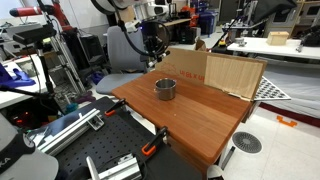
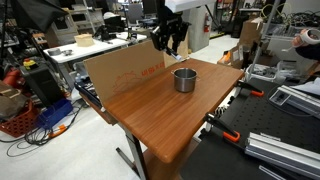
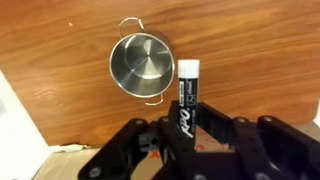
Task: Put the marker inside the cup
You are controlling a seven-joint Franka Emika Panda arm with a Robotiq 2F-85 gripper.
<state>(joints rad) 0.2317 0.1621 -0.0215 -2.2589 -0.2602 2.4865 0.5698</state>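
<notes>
The marker would fall beside the cup onto the table if I opened now: it hangs high outside the cup's rim and needs lining up.
The grey metal cup (image 1: 165, 89) stands on the wooden table, also seen in an exterior view (image 2: 184, 79) and from above in the wrist view (image 3: 143, 61), where it looks empty with two small wire handles. My gripper (image 3: 190, 130) is shut on the marker (image 3: 187, 95), a black stick with a white end pointing down toward the table just to the right of the cup. In both exterior views the gripper (image 1: 153, 43) (image 2: 170, 44) hangs well above the table, behind the cup.
The wooden table (image 1: 200, 115) has a brown cardboard box (image 1: 228, 73) along its far edge, also in an exterior view (image 2: 115, 70). Metal rails and clamps (image 1: 70, 125) lie beside the table. Lab benches and chairs stand around.
</notes>
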